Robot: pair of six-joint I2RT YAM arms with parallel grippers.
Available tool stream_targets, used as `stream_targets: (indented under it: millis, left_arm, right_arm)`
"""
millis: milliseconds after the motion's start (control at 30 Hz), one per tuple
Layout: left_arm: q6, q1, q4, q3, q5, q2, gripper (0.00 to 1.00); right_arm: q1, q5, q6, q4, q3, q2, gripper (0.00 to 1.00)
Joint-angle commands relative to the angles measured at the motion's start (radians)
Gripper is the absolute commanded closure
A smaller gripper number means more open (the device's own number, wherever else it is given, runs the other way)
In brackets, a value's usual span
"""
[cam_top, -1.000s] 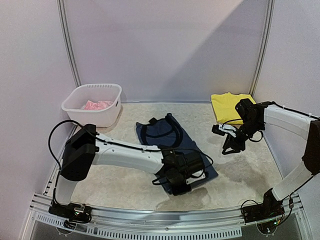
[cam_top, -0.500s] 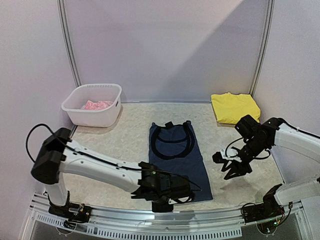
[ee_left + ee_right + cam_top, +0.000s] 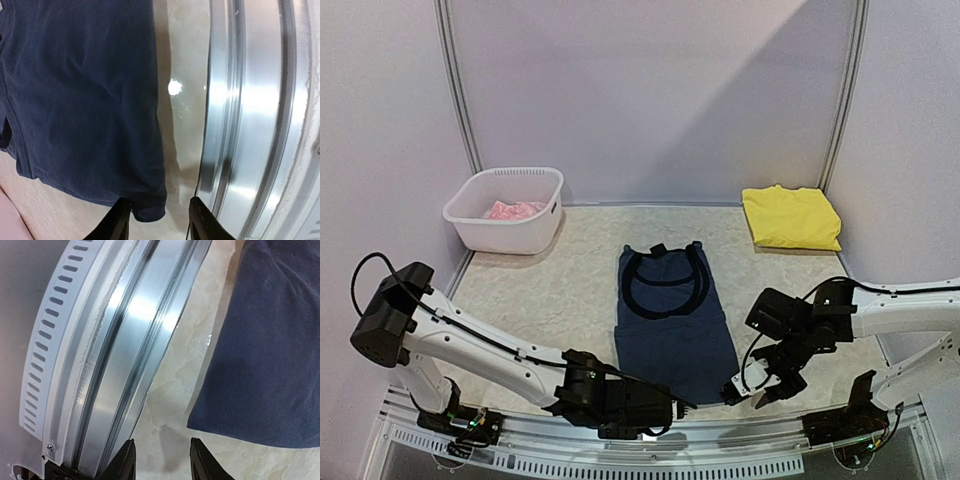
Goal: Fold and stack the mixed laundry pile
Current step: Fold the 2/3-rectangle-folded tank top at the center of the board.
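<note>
My left gripper is going to grab the navy tank top by its near folded corner (image 3: 149,210) next. Then it can fold the tank top's near folded edge over toward the neck.
The navy tank top (image 3: 672,320) lies flat mid-table, neck away from me, folded edge near the front rail. My left gripper (image 3: 660,407) is open at its near left folded corner; in the left wrist view (image 3: 159,221) that corner (image 3: 148,210) lies between the fingers, beside the left one. My right gripper (image 3: 752,392) is open just off the near right folded corner; in the right wrist view (image 3: 161,461) the corner (image 3: 200,422) lies just ahead of the right finger, bare table between the jaws. The yellow garment (image 3: 790,216) lies folded at back right. The pink garment (image 3: 515,210) sits in the basket.
The white slotted basket (image 3: 470,225) stands at back left. The metal front rail (image 3: 250,125) runs close beside both grippers; it also shows in the right wrist view (image 3: 125,340). Enclosure walls ring the table.
The tank top went from lying askew to straight. Both arms swung down to the front edge, the left to the near left folded corner, the right from near the yellow garment to the near right corner.
</note>
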Motion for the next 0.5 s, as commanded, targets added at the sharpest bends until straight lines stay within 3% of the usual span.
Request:
stream_targets:
  millis: [0,267,467]
  left_arm:
    - [0.001,0.003,0.051,0.018,-0.020,0.041,0.60]
    - [0.001,0.003,0.053,-0.018,-0.024,0.061,0.67]
    - [0.001,0.004,0.073,-0.046,-0.021,0.069,0.82]
  right_arm:
    - [0.055,0.076,0.043,0.059,-0.006,0.014,0.63]
    - [0.068,0.097,0.044,0.120,-0.001,0.089,0.63]
    - [0.070,0.144,0.045,0.175,-0.012,0.173,0.59]
